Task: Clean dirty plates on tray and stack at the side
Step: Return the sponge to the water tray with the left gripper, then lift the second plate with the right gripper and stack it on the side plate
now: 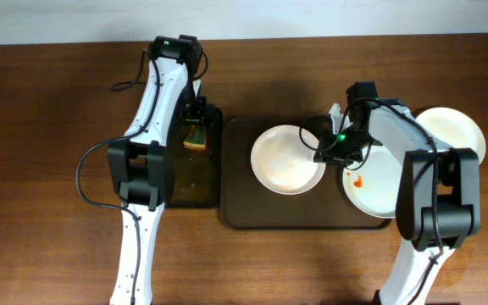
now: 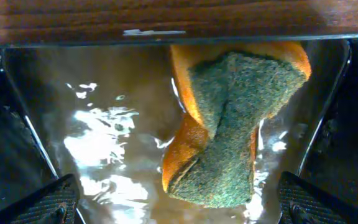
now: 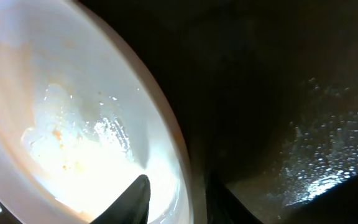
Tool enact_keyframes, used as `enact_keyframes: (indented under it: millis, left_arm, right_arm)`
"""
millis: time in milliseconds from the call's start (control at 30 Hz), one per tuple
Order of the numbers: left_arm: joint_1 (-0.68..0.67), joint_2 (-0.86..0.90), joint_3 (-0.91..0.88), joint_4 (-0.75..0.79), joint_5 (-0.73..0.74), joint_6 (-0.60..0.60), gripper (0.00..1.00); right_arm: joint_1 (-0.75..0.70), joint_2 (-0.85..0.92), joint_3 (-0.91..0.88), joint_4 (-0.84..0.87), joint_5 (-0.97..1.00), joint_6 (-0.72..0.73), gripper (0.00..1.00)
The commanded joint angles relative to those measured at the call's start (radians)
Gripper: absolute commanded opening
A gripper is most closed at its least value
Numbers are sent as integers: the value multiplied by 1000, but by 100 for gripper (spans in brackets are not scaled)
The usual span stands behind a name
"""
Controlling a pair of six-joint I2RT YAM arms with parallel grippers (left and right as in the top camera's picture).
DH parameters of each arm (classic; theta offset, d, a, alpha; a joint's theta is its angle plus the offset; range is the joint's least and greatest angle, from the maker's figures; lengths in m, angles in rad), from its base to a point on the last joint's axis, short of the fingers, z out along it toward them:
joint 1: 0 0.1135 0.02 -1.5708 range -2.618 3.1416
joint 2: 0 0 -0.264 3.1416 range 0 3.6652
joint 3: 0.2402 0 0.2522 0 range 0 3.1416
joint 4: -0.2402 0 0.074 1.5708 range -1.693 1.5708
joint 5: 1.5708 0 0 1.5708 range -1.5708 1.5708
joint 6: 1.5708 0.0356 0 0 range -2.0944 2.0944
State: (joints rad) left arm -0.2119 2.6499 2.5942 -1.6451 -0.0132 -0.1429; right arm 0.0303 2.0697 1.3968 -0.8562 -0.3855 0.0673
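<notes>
My right gripper closes now on the white plate's rim between my fingers, one over the plate's hollow, one outside, so closing would catch it.
On the brown tray point(image 1: 237, 196) lies a white plate point(image 1: 285, 161) with faint orange traces point(image 3: 61, 134). My right gripper point(image 1: 323, 151) point(image 3: 179, 202) is open, its jaws slightly parted astride that plate's right rim: one finger over the bowl, one outside. A second plate point(image 1: 381, 188) with an orange-red smear point(image 1: 358, 180) lies at the tray's right end, partly under the right arm. A third, plain white plate point(image 1: 456, 131) rests on the table at the far right. My left gripper point(image 1: 196, 114) point(image 2: 179, 202) stands wide open over a sponge point(image 2: 229, 124).
The orange sponge point(image 1: 196, 137) with its green scouring face up lies loose at the far end of a narrow black tray point(image 1: 195, 182) point(image 2: 104, 93), wet and shiny, left of the brown tray. Bare wooden table lies around both trays.
</notes>
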Motion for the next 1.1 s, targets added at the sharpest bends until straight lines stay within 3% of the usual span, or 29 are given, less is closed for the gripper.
enact_keyframes:
  millis: [0,33,67,233,533,733,900,1067]
  left_arm:
    - [-2,4,0,7,17,2,100]
    - [-2,4,0,10,17,2,100]
    - [-3,4,0,13,17,2,100]
    - [-3,4,0,13,17,2,100]
    - [-3,4,0,31,17,2,100]
    - [-3,4,0,34,17,2,100]
    - [-3,4,0,36,17,2,100]
    - [-3,4,0,36,17,2,100]
  right_arm:
    - [16,-2,-43,32,106,-4,27]
    - [27,-2,-49,45,106,-4,19]
    - [45,-2,-52,62,106,-4,4]
    - [121,-32,25,36,255,-4,4]
    - [409,-451,84,0,1054,19,4]
    - [589,-493,84,0,1489,63,4]
    - [708,-493,84,3,1690,106,4]
    - [766,-492,82,9,1721,107,4]
